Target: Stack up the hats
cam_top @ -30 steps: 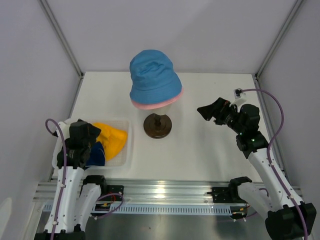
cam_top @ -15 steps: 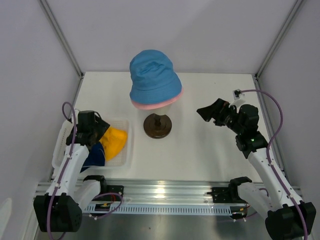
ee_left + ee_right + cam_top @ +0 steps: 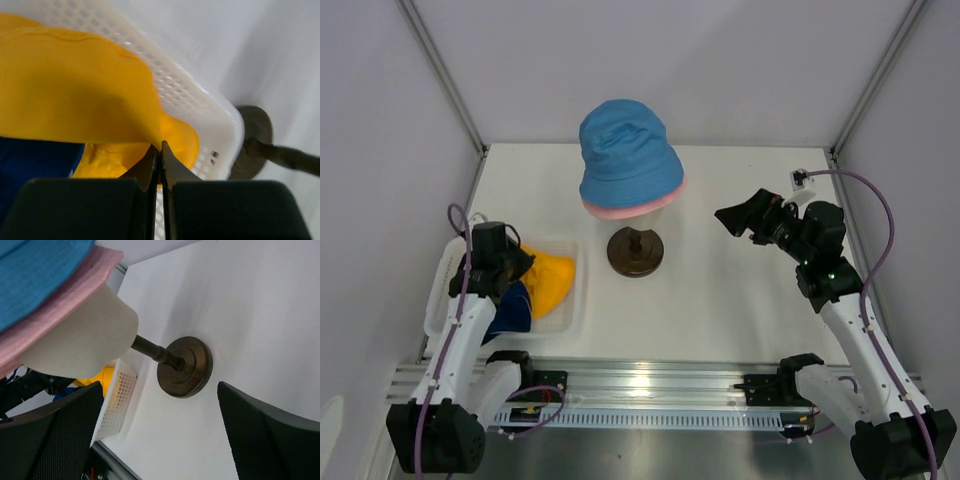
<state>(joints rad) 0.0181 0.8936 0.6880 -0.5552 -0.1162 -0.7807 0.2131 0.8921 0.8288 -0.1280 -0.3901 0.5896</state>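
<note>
I will next grab the yellow hat's brim edge [image 3: 556,284] with my right gripper. That leaves the hat's opening free to stack over the light blue hat [image 3: 625,150].
The light blue hat [image 3: 625,150] sits over the pink hat [image 3: 642,207] on the beige head form [image 3: 85,335]. Inside the white tray [image 3: 570,318] at the left lie the yellow hat [image 3: 548,280] and the dark navy hat [image 3: 510,312]. My left gripper [image 3: 517,262] is down in the tray, shut on a fold of the yellow hat [image 3: 75,85], with the navy hat [image 3: 35,160] to its left. At the right, my right gripper [image 3: 740,220] hangs open above the table, pointing at the stand, with nothing between its fingers.
The head form stands on a dark brown round base [image 3: 636,251] in the middle of the white table. The perforated tray wall [image 3: 200,100] lies between the yellow hat and that base [image 3: 255,130]. Grey walls close in the table on three sides.
My left gripper has pushed forward into the tray and closed on the yellow hat. The right arm has lifted very slightly and stays open.
</note>
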